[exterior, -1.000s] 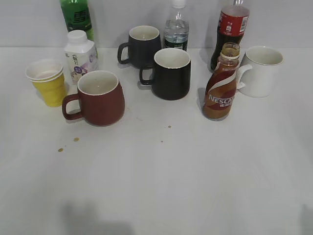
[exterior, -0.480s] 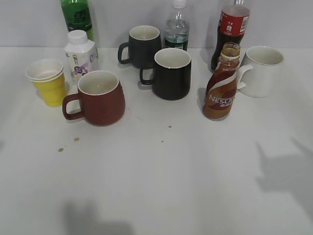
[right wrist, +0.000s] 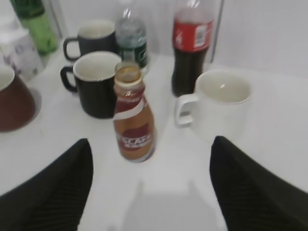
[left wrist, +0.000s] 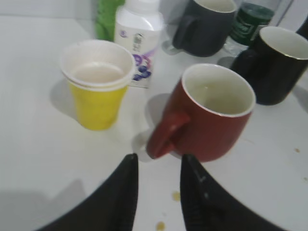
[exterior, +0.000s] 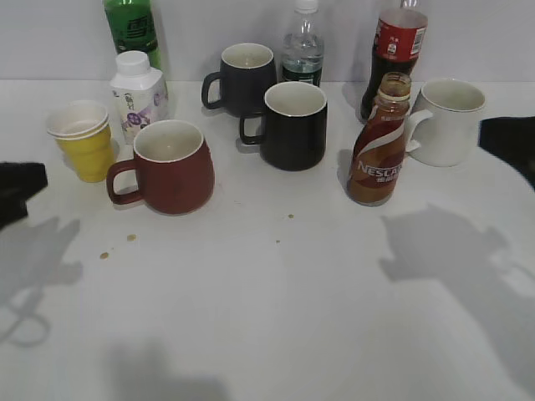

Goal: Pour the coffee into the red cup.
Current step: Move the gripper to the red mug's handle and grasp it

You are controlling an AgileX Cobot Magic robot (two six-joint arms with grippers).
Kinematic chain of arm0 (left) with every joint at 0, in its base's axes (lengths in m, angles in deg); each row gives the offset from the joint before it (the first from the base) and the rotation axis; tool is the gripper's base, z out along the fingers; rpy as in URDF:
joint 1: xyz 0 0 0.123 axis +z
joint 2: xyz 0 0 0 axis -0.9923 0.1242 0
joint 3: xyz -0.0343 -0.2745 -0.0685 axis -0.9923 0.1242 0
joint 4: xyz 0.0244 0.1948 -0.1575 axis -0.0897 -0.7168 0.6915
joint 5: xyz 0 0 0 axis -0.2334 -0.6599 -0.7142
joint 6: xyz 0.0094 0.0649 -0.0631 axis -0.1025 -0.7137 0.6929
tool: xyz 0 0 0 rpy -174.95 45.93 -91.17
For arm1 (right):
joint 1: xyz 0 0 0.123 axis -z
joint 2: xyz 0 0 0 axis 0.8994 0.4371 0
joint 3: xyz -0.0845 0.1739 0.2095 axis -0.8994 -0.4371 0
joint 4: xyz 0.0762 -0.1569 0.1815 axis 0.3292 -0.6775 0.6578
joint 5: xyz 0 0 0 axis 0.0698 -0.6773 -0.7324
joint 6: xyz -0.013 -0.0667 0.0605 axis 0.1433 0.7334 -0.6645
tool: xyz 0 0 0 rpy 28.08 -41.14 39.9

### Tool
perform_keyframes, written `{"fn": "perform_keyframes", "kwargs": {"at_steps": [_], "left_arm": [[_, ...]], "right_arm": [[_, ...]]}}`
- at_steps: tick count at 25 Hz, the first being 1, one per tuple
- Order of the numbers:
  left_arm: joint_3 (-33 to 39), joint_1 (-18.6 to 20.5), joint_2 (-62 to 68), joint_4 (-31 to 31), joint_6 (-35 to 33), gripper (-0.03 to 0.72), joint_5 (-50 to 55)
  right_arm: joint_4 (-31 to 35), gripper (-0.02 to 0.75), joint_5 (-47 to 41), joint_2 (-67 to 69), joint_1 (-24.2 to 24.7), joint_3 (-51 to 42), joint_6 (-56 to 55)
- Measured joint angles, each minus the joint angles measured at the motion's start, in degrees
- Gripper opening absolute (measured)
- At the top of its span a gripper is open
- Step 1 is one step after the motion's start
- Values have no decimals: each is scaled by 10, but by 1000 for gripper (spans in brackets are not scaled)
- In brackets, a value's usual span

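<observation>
Next, my left gripper grabs the red cup by its narrow loop handle (exterior: pixel 114 183), because the red cup's round body (exterior: pixel 179 180) bulges too wide for my fingers.
The coffee bottle (exterior: pixel 376 150) stands upright at right of centre, uncapped; it also shows in the right wrist view (right wrist: pixel 134 120). The red cup (exterior: pixel 171 167) stands at left, handle to the left, and shows in the left wrist view (left wrist: pixel 216 118). My left gripper (left wrist: pixel 158 166) is open and empty, still well short of the cup's handle; it enters the exterior view at the left edge (exterior: pixel 18 190). My right gripper (right wrist: pixel 150 154) is wide open and empty, well to the right of the coffee bottle; it enters at the right edge (exterior: pixel 512 140).
A yellow paper cup (exterior: pixel 82 140), a white milk bottle (exterior: pixel 138 93) and a green bottle (exterior: pixel 131 29) stand at back left. Two black mugs (exterior: pixel 294 125), a water bottle (exterior: pixel 302 48), a cola bottle (exterior: pixel 394 50) and a white mug (exterior: pixel 447 121) crowd the back. Brown drips (exterior: pixel 117 246) dot the table.
Both arms have come into the exterior view, the left at the left edge and the right at the right edge. Their shadows have grown on the table. Objects have not moved.
</observation>
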Motion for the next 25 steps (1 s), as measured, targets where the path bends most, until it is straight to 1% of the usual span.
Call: {"fn": "perform_keyframes", "kwargs": {"at_steps": [2,4,7,10,13,15,17,19,21,25], "left_arm": [[32,-31,12,17,0,239,-62],[49,-48,34,19,0,239,-112],[55,-54,88,6,0,240,-175],[55,-54,157,-23,0,246,-237],[55,-54,227,-37,3,263,-329],[55,-54,266,-66,8,282,-387],[55,-54,300,-109,11,309,-440],[55,-54,329,-129,24,334,-468],[55,-54,350,-129,36,345,-488],[55,-54,387,-127,39,351,-540]], "right_arm": [[7,508,33,36,-17,0,0],[9,503,74,77,-28,-2,0],[14,502,157,126,-30,-14,-4],[15,501,229,160,-30,-21,3],[15,501,296,185,-30,-23,36],[15,501,329,196,-30,-23,43],[15,501,352,207,-30,-23,45],[15,501,364,217,-30,-24,45],[15,501,364,225,-30,-24,45],[15,501,364,231,-30,-24,45]]}}
